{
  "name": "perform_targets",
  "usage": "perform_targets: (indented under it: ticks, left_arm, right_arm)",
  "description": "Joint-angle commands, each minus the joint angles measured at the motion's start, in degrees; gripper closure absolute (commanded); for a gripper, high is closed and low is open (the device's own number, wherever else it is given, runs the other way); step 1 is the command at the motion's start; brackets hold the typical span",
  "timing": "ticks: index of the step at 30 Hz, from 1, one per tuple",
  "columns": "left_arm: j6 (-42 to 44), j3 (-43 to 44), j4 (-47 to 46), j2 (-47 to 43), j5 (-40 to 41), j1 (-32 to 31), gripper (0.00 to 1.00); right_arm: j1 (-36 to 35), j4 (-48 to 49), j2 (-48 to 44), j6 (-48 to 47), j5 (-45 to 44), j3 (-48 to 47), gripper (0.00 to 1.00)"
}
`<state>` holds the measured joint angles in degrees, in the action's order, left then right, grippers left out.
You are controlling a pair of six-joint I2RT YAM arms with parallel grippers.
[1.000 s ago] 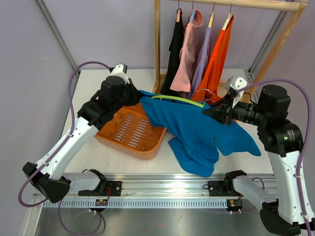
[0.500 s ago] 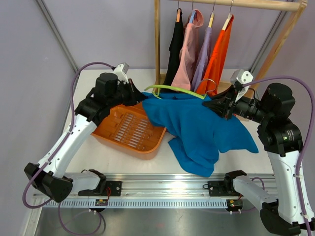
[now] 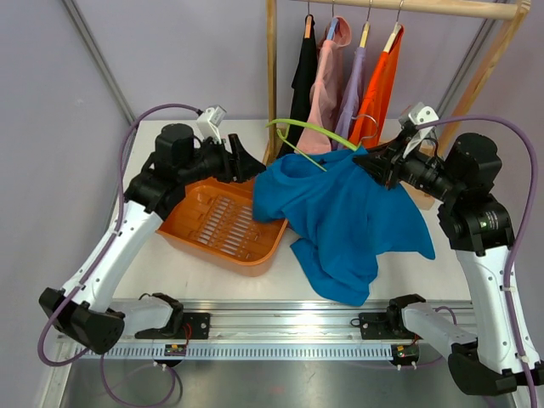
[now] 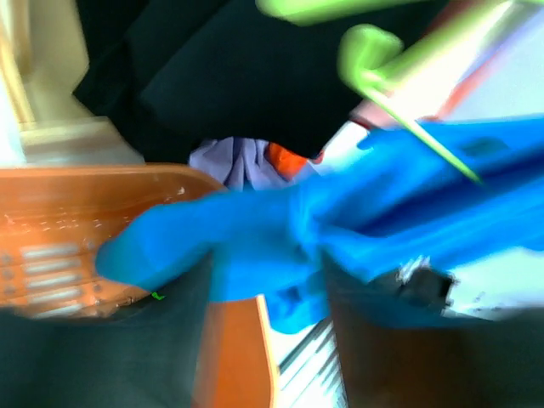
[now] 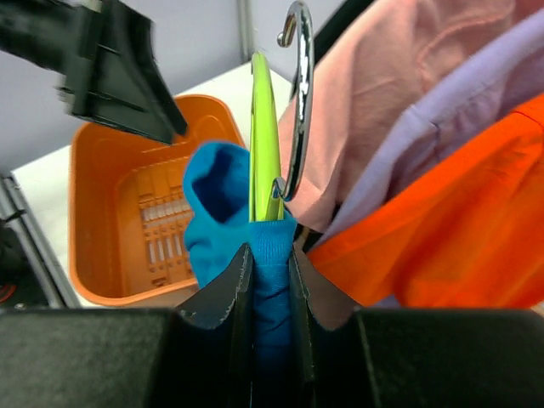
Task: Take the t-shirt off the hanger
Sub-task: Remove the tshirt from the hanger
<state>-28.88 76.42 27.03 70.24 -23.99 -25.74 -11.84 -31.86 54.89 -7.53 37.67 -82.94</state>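
Note:
I should next grab the lime green hanger's bare arm (image 3: 298, 124) with my left gripper. Then my right gripper can remove the t-shirt (image 3: 340, 212).
The blue t-shirt (image 3: 340, 212) hangs bunched from my right gripper (image 3: 367, 163) and drapes down to the table. That gripper (image 5: 270, 251) is shut on the shirt's cloth just below the neck of the lime green hanger (image 5: 262, 127). The hanger (image 3: 310, 129) tilts up to the left, and its left arm sticks out bare above the shirt. My left gripper (image 3: 246, 161) is open beside the shirt's left edge. In the blurred left wrist view, blue cloth (image 4: 340, 229) lies loosely across the wide gap of that gripper (image 4: 268, 272).
An orange basket (image 3: 225, 225) sits under the left arm, with the shirt's edge over its right rim. Behind stands a wooden rack (image 3: 271, 76) carrying black, pink, lilac and orange garments (image 3: 378, 85). A metal rail (image 3: 280, 327) runs along the near edge.
My left gripper opened, let go of the shirt and moved slightly to the right. The right gripper rose with the hanger. The hanger's left arm came out of the shirt, which slumped rightward.

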Motion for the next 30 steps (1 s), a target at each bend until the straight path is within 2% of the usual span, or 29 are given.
perform_targets:
  ticks: [1,4,7,8,10,12,15,17,20,25,30]
  left_arm:
    - [5.40,0.92,-7.42,-5.97,-6.33,0.51,0.31]
    - [13.13,2.76,-4.28,-8.53,-5.63,0.51,0.18]
    - [22.97,5.22,-0.59,-11.17,-4.31,0.51,0.15]
    - [25.43,5.49,-0.22,-11.96,-5.79,0.51,0.12]
    - [33.08,5.93,-0.04,-12.40,-8.96,0.51,0.10]
    - [38.08,6.28,-0.04,-12.06,-12.64,0.42,0.09]
    - [43.19,7.42,0.66,-10.65,-18.18,0.16,0.09]
    - [44.26,8.04,0.40,-9.86,-23.26,-0.10,0.09]
    - [45.14,9.70,1.53,-7.05,-26.37,-3.60,0.10]
    - [50.32,13.84,9.08,-1.17,-23.57,-10.99,0.12]
    - [51.82,14.28,9.45,2.27,-20.05,-15.21,0.17]
  right_arm:
    - [0.23,2.15,-0.23,-3.45,-4.19,-3.54,1.00]
    - [0.23,-0.92,1.09,-7.05,-2.00,-6.18,1.00]
    - [0.23,-8.55,3.37,-13.73,4.58,-9.43,1.00]
    - [0.23,-13.71,4.07,-18.18,6.95,-10.74,1.00]
    - [0.15,-17.87,5.48,-22.59,14.86,-11.89,1.00]
    - [0.15,-22.18,6.80,-24.28,21.00,-12.25,1.00]
    - [0.15,-26.41,8.73,-27.62,24.72,-13.83,1.00]
    - [0.06,-27.73,9.18,-29.55,25.78,-14.01,1.00]
    - [-0.38,-29.75,9.88,-32.01,27.89,-14.01,1.00]
    - [-1.35,-29.93,10.94,-32.64,28.42,-14.09,1.00]
    - [-1.96,-30.89,11.55,-33.43,28.77,-14.10,1.00]
